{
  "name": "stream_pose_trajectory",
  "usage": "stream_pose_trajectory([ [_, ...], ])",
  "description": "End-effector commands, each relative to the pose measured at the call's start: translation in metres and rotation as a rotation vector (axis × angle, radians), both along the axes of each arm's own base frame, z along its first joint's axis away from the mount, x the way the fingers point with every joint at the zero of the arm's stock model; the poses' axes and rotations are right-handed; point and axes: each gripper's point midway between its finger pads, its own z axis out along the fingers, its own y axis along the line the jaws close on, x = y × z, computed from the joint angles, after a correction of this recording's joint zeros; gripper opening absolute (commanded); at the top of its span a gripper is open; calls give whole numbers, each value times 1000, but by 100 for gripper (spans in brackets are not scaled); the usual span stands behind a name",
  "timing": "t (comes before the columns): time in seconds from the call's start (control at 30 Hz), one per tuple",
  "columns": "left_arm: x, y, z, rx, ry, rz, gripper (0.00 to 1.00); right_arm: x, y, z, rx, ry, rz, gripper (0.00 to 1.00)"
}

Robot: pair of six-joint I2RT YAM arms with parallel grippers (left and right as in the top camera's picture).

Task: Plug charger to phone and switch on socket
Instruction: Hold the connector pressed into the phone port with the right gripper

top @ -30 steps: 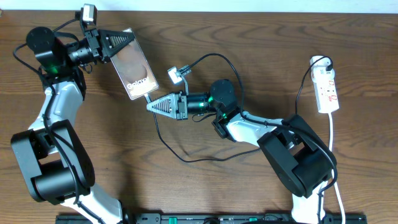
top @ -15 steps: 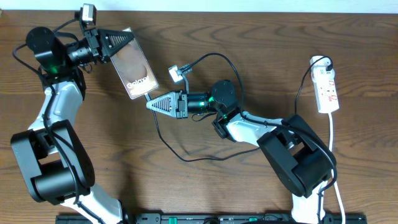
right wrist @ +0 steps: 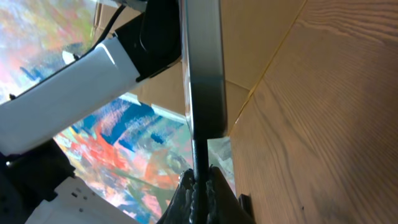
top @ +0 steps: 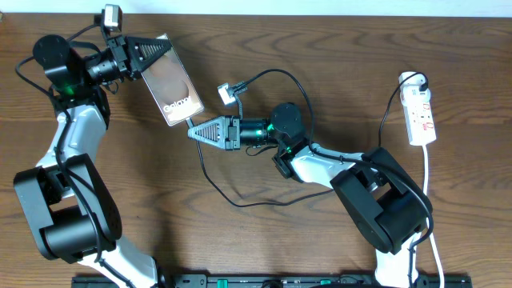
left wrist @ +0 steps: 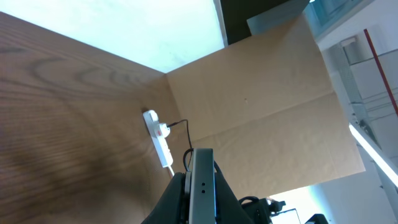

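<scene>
My right gripper opens now, since the charger's dark sleeve sits flush against the phone's lower edge and the charger would rest plugged in.
The phone (top: 172,82), a dark slab with a brownish oval and white lettering, is held off the table near its top end by my left gripper (top: 164,46), which is shut on it. In the left wrist view the phone (left wrist: 202,183) shows edge-on between the black fingers. My right gripper (top: 192,132) is shut on the charger (right wrist: 196,158) just behind its plug tip. The tip reaches the phone's lower edge (right wrist: 200,127); whether it is seated I cannot tell. The charger cable (top: 232,202) loops over the table. The socket (top: 421,114) lies at the far right.
A white cord (top: 430,184) runs from the socket down the right edge of the wooden table (top: 240,248). The socket (left wrist: 159,138) also shows far off in the left wrist view, before a cardboard wall (left wrist: 261,106). Both arm bases stand near the front edge.
My right gripper has crept slightly back and left with the charger tip, still at the phone's lower edge. The left gripper and the phone have stayed put.
</scene>
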Motion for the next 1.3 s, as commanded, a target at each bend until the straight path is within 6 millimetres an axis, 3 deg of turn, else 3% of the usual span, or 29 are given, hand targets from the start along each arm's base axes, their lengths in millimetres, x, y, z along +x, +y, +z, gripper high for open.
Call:
stream_pose_trajectory([
  [0.0,-13,-8,3,8,-2,-57,7,24,-1,3,19,44,-115,1],
  [1.07,-13,-8,3,9,-6,-56,8,22,-1,13,46,29,-102,1],
  [1.1,-13,-7,3,9,-6,-54,7,20,-1,12,44,27,-93,7],
  [1.13,-13,-5,3,9,-7,-49,7,17,-1,12,40,20,-73,25],
  [1.17,-13,-4,3,10,-7,-46,7,15,-1,11,38,13,-62,37],
  [1.27,-12,4,3,10,-7,-28,7,3,-2,15,49,-56,-7,98],
])
